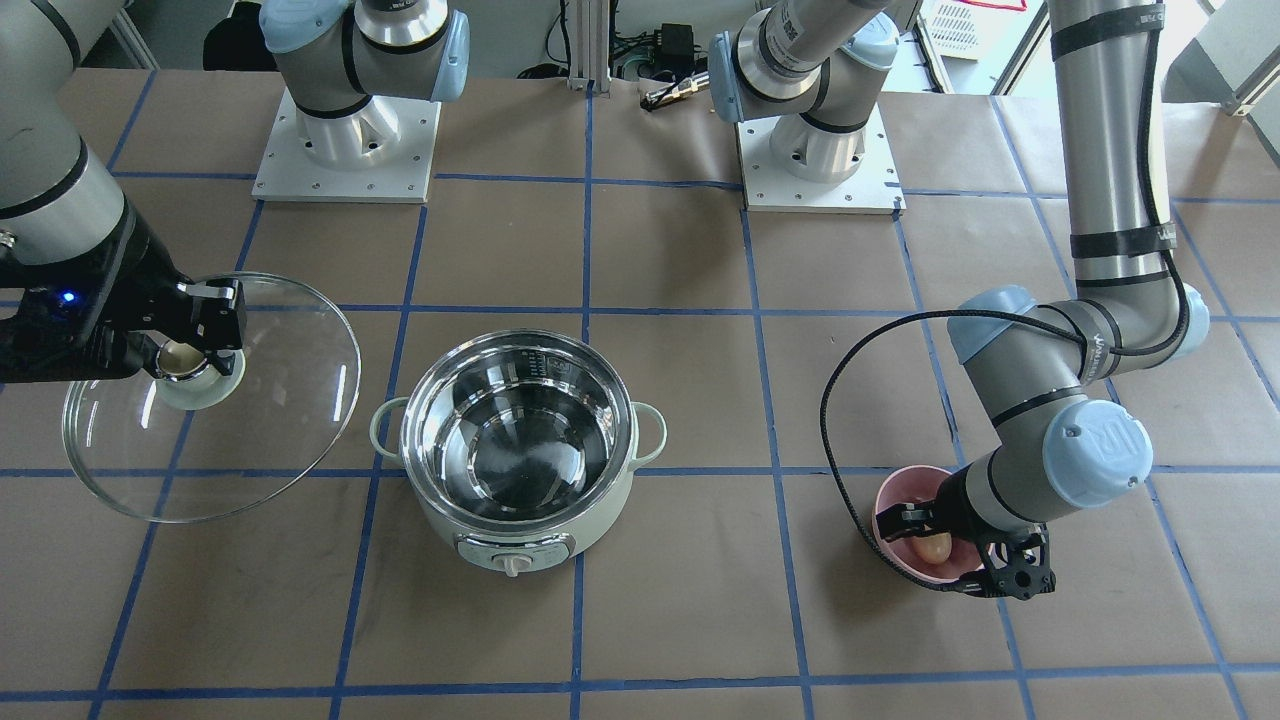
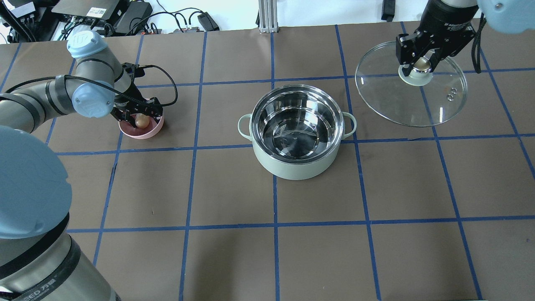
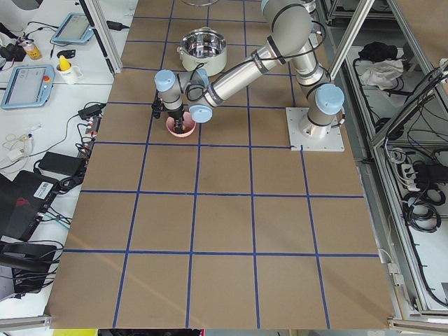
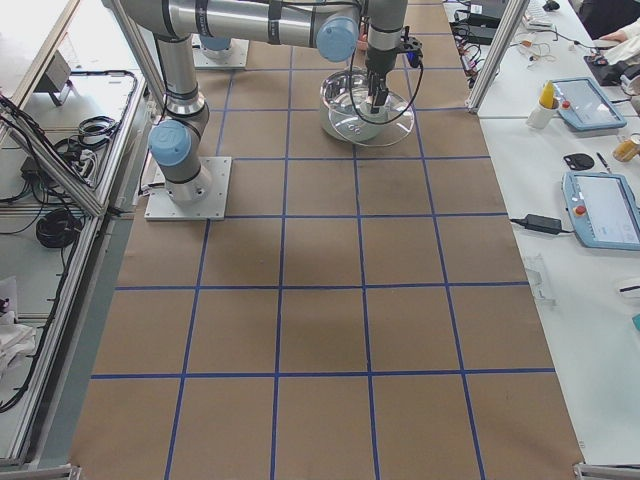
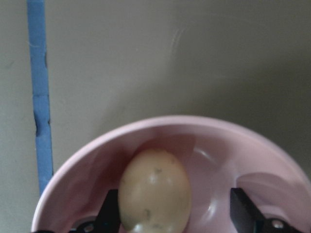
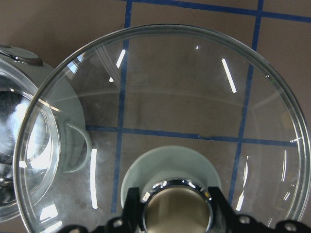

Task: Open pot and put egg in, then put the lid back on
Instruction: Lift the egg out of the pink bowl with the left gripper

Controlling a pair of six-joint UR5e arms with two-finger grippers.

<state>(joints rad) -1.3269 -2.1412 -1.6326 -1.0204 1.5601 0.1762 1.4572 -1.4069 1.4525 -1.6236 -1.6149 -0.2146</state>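
My left gripper grabs the tan egg by its two exposed sides next, since the pink bowl's side [image 1: 894, 490] curves close around the egg.
The mint-green pot [image 2: 292, 167] stands open at the table's middle, its steel inside empty; it also shows in the front view [image 1: 445, 515]. My right gripper [image 2: 420, 62] is shut on the beige knob [image 6: 177, 208] of the glass lid [image 2: 401, 104] and holds the lid tilted above the table, beside the pot. The lid also shows in the front view [image 1: 280, 400]. The tan egg [image 5: 154, 189] lies in a pink bowl [image 2: 142, 133]. My left gripper [image 2: 141, 119] is down in the bowl, open, its fingers [image 5: 243, 211] on either side of the egg.
The two arm bases [image 1: 345, 150] [image 1: 820, 150] stand on plates at the robot's side of the table. Blue tape lines grid the brown table top. The left arm's black cable [image 1: 840, 400] loops over the table between the pot and the bowl.
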